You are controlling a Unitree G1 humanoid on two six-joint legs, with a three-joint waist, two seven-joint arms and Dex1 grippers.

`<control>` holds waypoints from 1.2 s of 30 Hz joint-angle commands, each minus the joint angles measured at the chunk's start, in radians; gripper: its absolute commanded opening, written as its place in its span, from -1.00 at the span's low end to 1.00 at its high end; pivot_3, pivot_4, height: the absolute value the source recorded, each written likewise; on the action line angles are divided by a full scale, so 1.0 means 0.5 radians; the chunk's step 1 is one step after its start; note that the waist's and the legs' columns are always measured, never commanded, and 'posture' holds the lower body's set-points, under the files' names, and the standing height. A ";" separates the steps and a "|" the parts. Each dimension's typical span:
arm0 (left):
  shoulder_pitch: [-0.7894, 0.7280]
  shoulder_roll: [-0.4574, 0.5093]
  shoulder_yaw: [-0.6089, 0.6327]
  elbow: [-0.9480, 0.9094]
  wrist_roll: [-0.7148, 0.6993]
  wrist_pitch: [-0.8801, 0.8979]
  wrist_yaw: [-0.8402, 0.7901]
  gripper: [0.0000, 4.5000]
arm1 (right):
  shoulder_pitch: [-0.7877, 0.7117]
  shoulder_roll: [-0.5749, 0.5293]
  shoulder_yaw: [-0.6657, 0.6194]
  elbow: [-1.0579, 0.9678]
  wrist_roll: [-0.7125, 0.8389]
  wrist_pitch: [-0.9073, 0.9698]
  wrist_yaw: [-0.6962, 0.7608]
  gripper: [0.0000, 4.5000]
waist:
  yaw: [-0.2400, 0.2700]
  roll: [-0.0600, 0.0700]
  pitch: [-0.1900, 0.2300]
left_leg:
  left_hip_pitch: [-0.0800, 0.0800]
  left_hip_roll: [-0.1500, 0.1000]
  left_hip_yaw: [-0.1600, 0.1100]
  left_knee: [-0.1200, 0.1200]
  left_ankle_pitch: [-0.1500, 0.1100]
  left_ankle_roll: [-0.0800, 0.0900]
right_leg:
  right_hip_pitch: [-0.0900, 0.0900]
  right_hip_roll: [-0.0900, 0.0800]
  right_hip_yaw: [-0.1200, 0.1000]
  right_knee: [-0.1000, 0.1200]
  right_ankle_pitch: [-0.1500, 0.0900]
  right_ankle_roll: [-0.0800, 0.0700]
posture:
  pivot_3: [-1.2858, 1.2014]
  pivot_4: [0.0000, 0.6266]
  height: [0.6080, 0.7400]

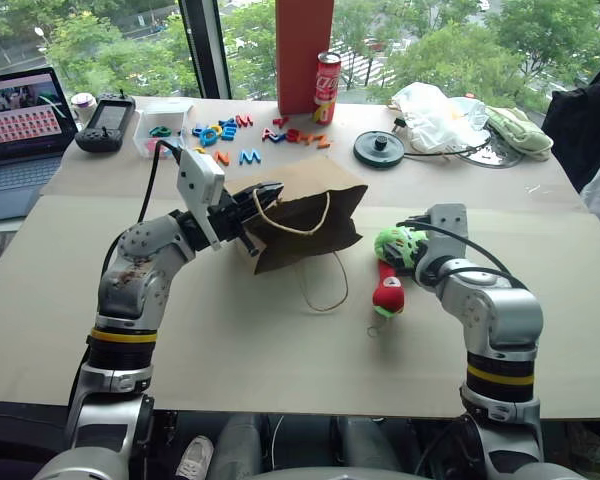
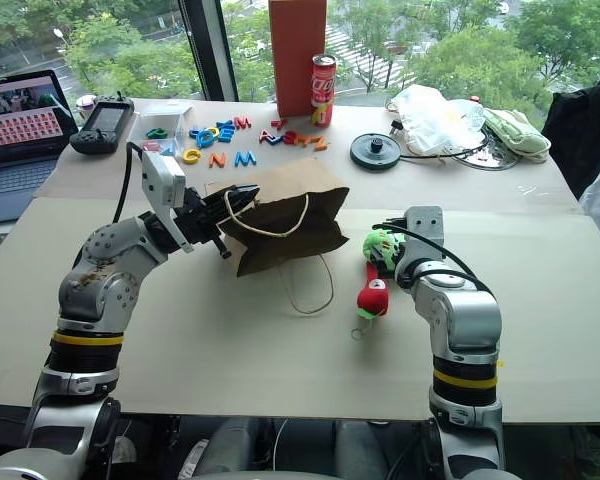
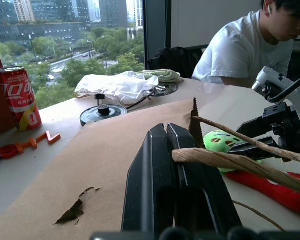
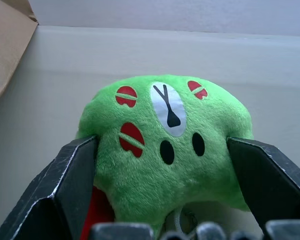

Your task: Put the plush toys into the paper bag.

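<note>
The green plush toy is between my fingertips in the right wrist view, with one on either side of it, so my right gripper should close on it.
The brown paper bag [image 1: 310, 215] lies on its side at the table's middle, mouth toward the front, one cord handle looped on the table in front of it. My left gripper [image 1: 255, 205] is shut on one of the bag's cord handles. To the bag's right, the green plush toy [image 4: 165, 105] rests on the table between the spread fingers of my right gripper [image 4: 162, 145], which is open. The red plush toy [image 1: 388, 290] with its key ring lies just in front of the green one.
At the back stand a red can [image 1: 327, 88] and an orange-red box [image 1: 302, 55], with coloured plastic letters [image 1: 240, 135], a black disc [image 1: 379, 148], a clear plastic bag [image 1: 435, 115] and a pale green cloth [image 1: 520, 130]. A laptop [image 1: 15, 130] sits far left. A person [image 3: 240, 45] sits beyond the table's right side.
</note>
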 commanded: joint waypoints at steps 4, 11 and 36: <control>-0.079 -0.018 0.043 -0.093 -0.042 0.031 0.050 -1.00 | -0.026 0.013 0.013 0.061 -0.027 -0.046 -0.006 0.65 | 0.000 0.000 0.000 | 0.000 0.000 0.000 0.000 0.000 0.000 | 0.000 0.000 0.000 0.000 0.000 0.000 | 0.03 -0.52 0.98; -0.070 -0.021 0.049 -0.114 -0.049 0.057 0.067 -1.00 | -0.015 0.009 0.049 0.070 -0.026 -0.068 0.022 -0.36 | -0.005 0.000 0.000 | 0.000 0.001 0.000 0.000 0.000 0.000 | 0.000 0.001 0.000 0.000 0.000 0.000 | 0.03 -0.52 0.98; -0.113 -0.031 0.039 -0.036 -0.034 0.066 0.044 -1.00 | -0.105 -0.541 -0.353 -0.893 0.863 0.364 0.760 -0.36 | 0.003 0.002 0.001 | -0.003 0.001 -0.003 -0.001 0.000 0.000 | -0.001 0.000 -0.001 -0.002 0.000 0.000 | 0.03 -0.52 0.98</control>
